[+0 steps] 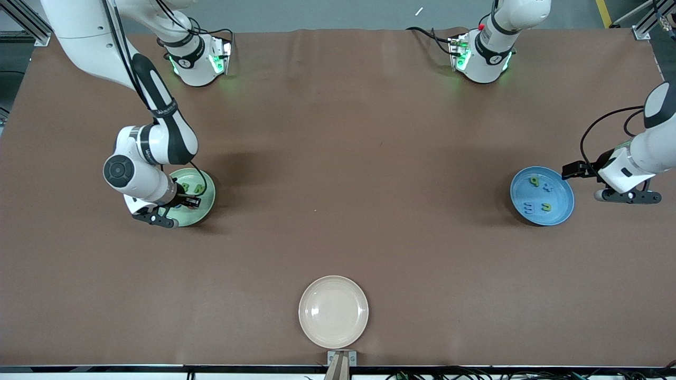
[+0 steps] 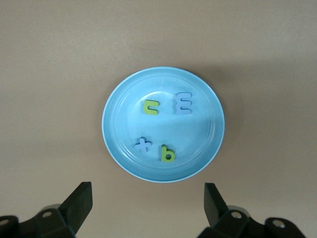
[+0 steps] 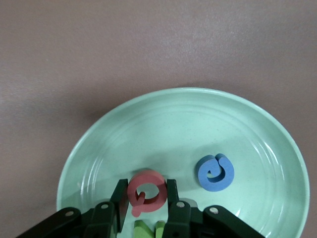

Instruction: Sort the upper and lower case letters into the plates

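Note:
The red Q sits low inside the mint green plate beside the blue G and would lie there, so it is now time for my right gripper to release it.
My right gripper (image 1: 182, 202) is low over the pale mint green plate (image 1: 205, 209) at the right arm's end, shut on the red Q (image 3: 146, 192), with a finger against each side. A blue e (image 3: 214, 172) lies in that plate (image 3: 163, 124), and a green letter (image 3: 148, 230) shows partly under the gripper (image 3: 145, 198). Two green letters (image 1: 198, 188) show there in the front view. My left gripper (image 1: 628, 198) is open and empty (image 2: 147, 193) beside the bright blue plate (image 1: 560, 211). That plate (image 2: 119, 124) holds green n (image 2: 150, 107), blue m (image 2: 182, 103), blue t (image 2: 142, 145) and green b (image 2: 167, 153).
A cream-beige plate (image 1: 333, 311) sits empty near the table's front edge, midway between the two arms' ends. The brown table cover (image 1: 338, 158) spans the space between the plates. The arm bases (image 1: 198, 60) stand along the edge farthest from the front camera.

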You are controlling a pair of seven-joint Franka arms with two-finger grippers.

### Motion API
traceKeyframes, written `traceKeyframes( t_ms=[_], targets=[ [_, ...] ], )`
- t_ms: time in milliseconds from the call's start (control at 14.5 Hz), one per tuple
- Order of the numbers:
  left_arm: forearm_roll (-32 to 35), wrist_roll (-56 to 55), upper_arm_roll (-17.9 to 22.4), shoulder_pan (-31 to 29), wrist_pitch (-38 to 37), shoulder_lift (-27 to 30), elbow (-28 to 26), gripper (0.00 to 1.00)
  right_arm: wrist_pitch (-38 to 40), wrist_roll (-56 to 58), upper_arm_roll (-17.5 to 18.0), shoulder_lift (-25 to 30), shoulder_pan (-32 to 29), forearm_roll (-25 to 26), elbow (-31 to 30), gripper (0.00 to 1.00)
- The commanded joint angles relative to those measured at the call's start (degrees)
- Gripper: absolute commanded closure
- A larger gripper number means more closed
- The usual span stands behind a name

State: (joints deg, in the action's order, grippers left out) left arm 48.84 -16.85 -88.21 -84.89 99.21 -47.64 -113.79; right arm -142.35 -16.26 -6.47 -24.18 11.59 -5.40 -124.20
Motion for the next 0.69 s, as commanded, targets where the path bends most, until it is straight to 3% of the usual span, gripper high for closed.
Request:
traceKeyframes(
  t_ms=[0,69,138,275,412,619],
  targets=[
    [-1.29,-0.29,-0.38,0.52,-1.04,0.97,0.67,0.01,-0.74,0.71,1.03,-0.25,-1.30,0.12,-0.43,0.74],
    [-1.29,-0.47,-0.38,0.60,-0.95,0.97,0.76,0.01,-0.65,0.71,1.03,-0.25,-1.30,0.12,-0.35,0.32],
    [-1.29,-0.38,-0.38,0.61,-0.78,0.88,0.76,0.01,-0.30,0.71,1.03,-0.16,-1.30,0.12,-0.26,0.00],
    [-1.29,0.75,0.23,0.78,-0.25,1.23,1.20,0.01,1.62,0.88,1.03,0.53,-1.30,0.12,0.88,0.00],
    [-2.95,1.02,2.42,2.09,0.19,3.85,1.90,0.01,9.59,3.15,0.94,1.85,-1.48,0.12,4.64,0.00],
    [-15.65,9.42,11.19,6.39,7.02,17.97,2.17,0.01,24.09,8.16,0.85,4.31,-3.93,0.73,12.55,0.00]
  ],
)
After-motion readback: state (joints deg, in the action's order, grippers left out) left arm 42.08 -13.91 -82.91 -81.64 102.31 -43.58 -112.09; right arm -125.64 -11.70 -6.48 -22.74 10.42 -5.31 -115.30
